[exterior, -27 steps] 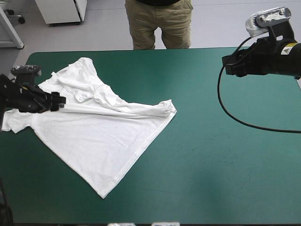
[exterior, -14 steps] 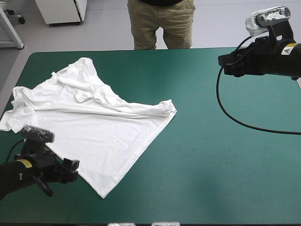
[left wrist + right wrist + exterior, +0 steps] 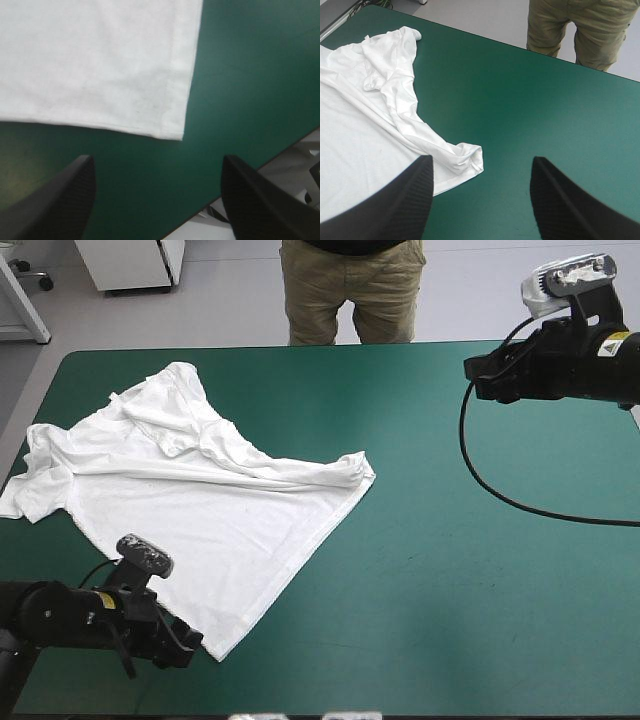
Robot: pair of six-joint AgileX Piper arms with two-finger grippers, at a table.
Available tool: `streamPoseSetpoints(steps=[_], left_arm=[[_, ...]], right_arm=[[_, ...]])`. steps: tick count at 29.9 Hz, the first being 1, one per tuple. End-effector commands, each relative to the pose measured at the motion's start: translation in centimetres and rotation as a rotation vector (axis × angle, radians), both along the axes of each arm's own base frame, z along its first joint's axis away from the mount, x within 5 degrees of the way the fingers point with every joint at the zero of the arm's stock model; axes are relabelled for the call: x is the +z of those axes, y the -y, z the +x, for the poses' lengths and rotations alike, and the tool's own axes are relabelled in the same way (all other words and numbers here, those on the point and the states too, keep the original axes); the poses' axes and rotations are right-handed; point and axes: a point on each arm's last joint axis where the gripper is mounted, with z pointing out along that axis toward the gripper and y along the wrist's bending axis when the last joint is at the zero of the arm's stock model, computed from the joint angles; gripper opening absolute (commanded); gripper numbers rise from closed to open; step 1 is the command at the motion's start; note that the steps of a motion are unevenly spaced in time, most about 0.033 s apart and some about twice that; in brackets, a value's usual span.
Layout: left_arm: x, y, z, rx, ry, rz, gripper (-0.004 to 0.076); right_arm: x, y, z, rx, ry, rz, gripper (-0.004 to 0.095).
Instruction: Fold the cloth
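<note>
The body of the T-shirt [image 3: 200, 510] lies flat and slack, so my left gripper will next grab the T-shirt by its pointed corner [image 3: 220, 652], which sticks out onto empty cover.
The white T-shirt [image 3: 200, 510] lies spread over the table's left half, with a bunched ridge running from its far left part to its right corner. One pointed corner reaches toward the near edge. My left gripper [image 3: 192, 646] sits low at the near left, open, just short of that corner. In the left wrist view the T-shirt [image 3: 90, 60] corner lies ahead of the left gripper [image 3: 157, 160], with nothing between the fingers. My right gripper [image 3: 472, 375] hangs raised over the far right, open. From there the right gripper [image 3: 482, 159] looks down on the T-shirt [image 3: 370, 125].
The table's near edge [image 3: 265, 162] runs close beside my left gripper. A sleeve of the shirt reaches the table's left edge [image 3: 8, 540]. Bare teal-green cover [image 3: 460, 570] lies between the shirt and the right arm.
My left arm has left the shirt's left sleeve and swung along the left side to the near edge, ending by the shirt's near corner. The shirt and the right arm have barely moved.
</note>
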Motion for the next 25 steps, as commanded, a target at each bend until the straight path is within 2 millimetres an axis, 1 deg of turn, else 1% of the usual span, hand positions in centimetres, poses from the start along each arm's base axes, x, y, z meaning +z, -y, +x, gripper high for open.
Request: streamPoseSetpoints(steps=[1,4,6,9,12,14,16,19,23,25], left_arm=[[-0.2,1.2,0.9,-0.094,-0.048,0.01,0.0494],[-1.1,1.8,1.4,-0.163,-0.083,0.092,0.0493],[-1.5,2.6,1.6,-0.211,-0.099,0.113,0.0493],[-2.0,4.3,2.0,-0.272,-0.073,0.112,0.0493],[-2.6,5.9,2.1,-0.349,-0.039,0.15,0.0493],[-3.5,6.5,2.0,-0.397,-0.06,0.203,0.0493],[-4.9,6.9,1.8,-0.445,-0.092,0.272,0.0493],[-6.6,7.1,2.1,-0.437,-0.084,0.339,0.0493],[-7.5,7.8,3.2,-0.398,-0.027,0.319,0.0493],[-7.9,8.1,3.5,-0.394,-0.029,0.31,0.0493]], right_arm=[[1.7,0.2,-1.1,-0.009,0.105,0.034,0.0536],[1.7,0.2,-1.0,-0.011,0.107,0.036,0.0536],[1.7,0.2,-1.0,-0.011,0.108,0.036,0.0536],[1.7,0.2,-0.9,-0.015,0.107,0.04,0.0536],[1.7,0.2,-0.9,-0.015,0.108,0.041,0.0536],[1.7,0.2,-0.9,-0.015,0.108,0.041,0.0536],[1.7,0.2,-0.9,-0.015,0.108,0.041,0.0536],[1.7,0.2,-1.0,-0.015,0.104,0.042,0.0536],[1.7,0.2,-0.9,-0.015,0.104,0.042,0.0537],[1.7,0.2,-0.9,-0.015,0.104,0.042,0.0536]])
